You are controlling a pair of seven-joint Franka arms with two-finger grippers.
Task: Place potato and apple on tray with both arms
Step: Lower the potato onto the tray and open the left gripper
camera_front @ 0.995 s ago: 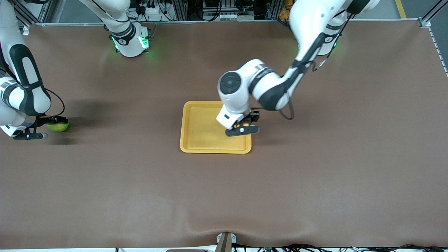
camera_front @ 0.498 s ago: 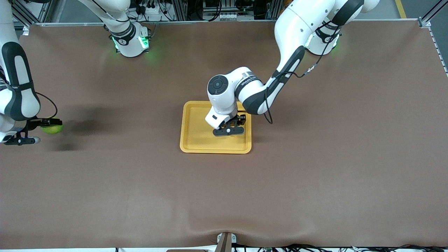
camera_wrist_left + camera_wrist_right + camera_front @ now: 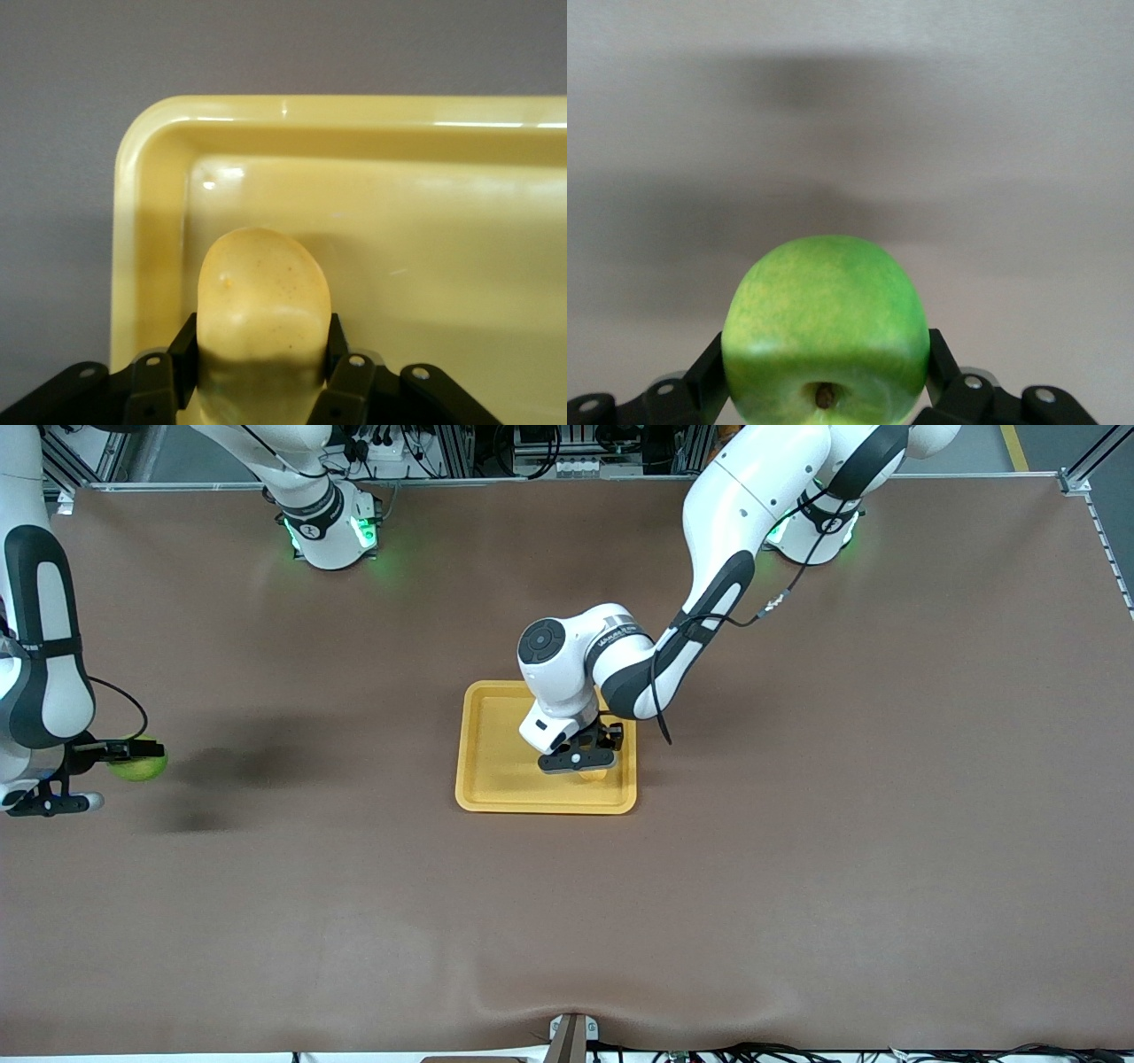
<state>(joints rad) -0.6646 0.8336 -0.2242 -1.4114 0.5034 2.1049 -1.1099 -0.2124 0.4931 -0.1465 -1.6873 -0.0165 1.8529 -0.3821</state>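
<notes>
The left gripper is ready to open: the potato (image 3: 592, 774) (image 3: 263, 301) sits low inside the tray's rim, so the potato would rest there.
The yellow-orange tray (image 3: 496, 779) lies in the middle of the table. My left gripper (image 3: 592, 766) is low over the tray's corner toward the left arm's end and is shut on the potato (image 3: 592, 774). In the left wrist view the potato (image 3: 263, 301) sits between the black fingers (image 3: 182, 359), close to the tray's rim (image 3: 151, 230). My right gripper (image 3: 120, 757) is at the right arm's end of the table, shut on the green apple (image 3: 137, 765) and holding it above the cloth. In the right wrist view the apple (image 3: 826, 328) shows its stem dimple.
The brown cloth table (image 3: 797, 824) is bare around the tray. The two arm bases (image 3: 332, 531) lit green stand at the table's edge farthest from the front camera. A small mount (image 3: 571, 1036) sits at the nearest edge.
My left gripper has moved with the potato from the tray's edge to over its inside and has lowered. My right gripper has shifted a little with the apple, which now casts a shadow apart from it.
</notes>
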